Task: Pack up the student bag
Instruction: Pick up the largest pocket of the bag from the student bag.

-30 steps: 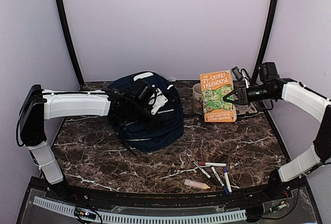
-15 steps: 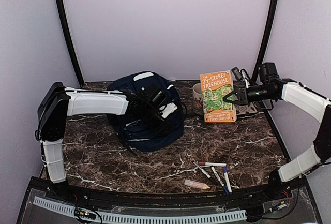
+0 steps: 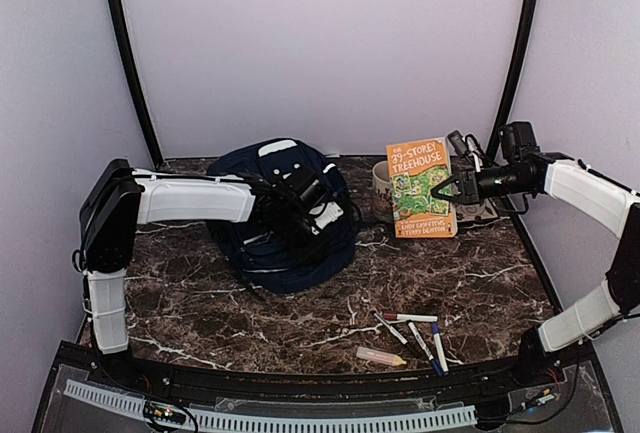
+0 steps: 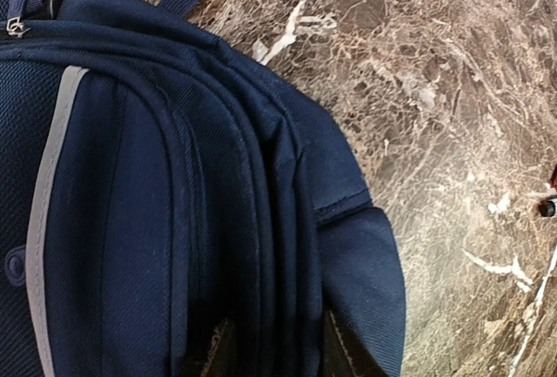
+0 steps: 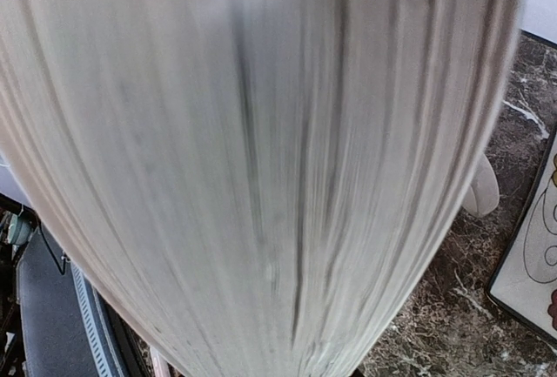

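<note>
My left gripper should close on the student bag's fabric fold now, because the fold lies between my fingers and closing now would hold it.
The student bag (image 3: 290, 223), navy with a grey stripe, lies at the back left of the marble table. My left gripper (image 3: 318, 215) hovers low over its right side. In the left wrist view the bag (image 4: 174, 177) fills the left and middle of the frame, and my left gripper (image 4: 277, 351) stands open, its dark fingers (image 4: 219, 353) either side of a ridge of fabric folds. My right gripper (image 3: 440, 193) is shut on the right edge of an orange book (image 3: 421, 188), holding it upright at the back right. In the right wrist view the book's page edges (image 5: 261, 159) hide the fingers.
A mug (image 3: 382, 191) stands just behind the book. A patterned flat item (image 3: 482, 211) lies under the right arm. Several markers (image 3: 412, 330) and a pale orange stick (image 3: 381, 356) lie at the front right. Curved black posts stand at both back corners.
The left arm has reached further right across the bag, and its jaws have spread a little. The right arm and the book have not moved.
</note>
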Available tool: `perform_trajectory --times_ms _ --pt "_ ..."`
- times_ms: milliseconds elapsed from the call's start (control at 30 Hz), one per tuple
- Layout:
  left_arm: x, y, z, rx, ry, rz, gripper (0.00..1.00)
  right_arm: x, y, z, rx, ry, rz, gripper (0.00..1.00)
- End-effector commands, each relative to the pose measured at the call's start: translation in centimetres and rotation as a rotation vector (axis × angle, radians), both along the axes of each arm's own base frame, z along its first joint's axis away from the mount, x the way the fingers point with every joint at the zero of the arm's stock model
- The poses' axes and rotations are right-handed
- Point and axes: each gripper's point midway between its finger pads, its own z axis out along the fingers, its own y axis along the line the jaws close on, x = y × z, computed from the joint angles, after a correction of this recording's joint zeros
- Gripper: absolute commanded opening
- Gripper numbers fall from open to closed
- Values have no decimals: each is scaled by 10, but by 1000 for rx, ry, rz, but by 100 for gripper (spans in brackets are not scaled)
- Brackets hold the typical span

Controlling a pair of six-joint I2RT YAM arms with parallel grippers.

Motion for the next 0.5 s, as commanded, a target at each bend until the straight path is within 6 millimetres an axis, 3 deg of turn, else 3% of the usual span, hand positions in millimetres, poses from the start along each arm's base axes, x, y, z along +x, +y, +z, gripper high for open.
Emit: perform_trajectory --times_ms 0,100,267,467 --pt "2 16 -2 96 -29 8 36 0 4 25 47 -96 25 0" --pt "3 20 -4 119 -35 11 34 1 4 25 48 -95 24 0" --pt "7 16 5 97 -48 24 17 1 4 26 50 -93 24 0" --pt "19 12 50 28 -130 72 0 -1 6 27 79 -72 8 0"
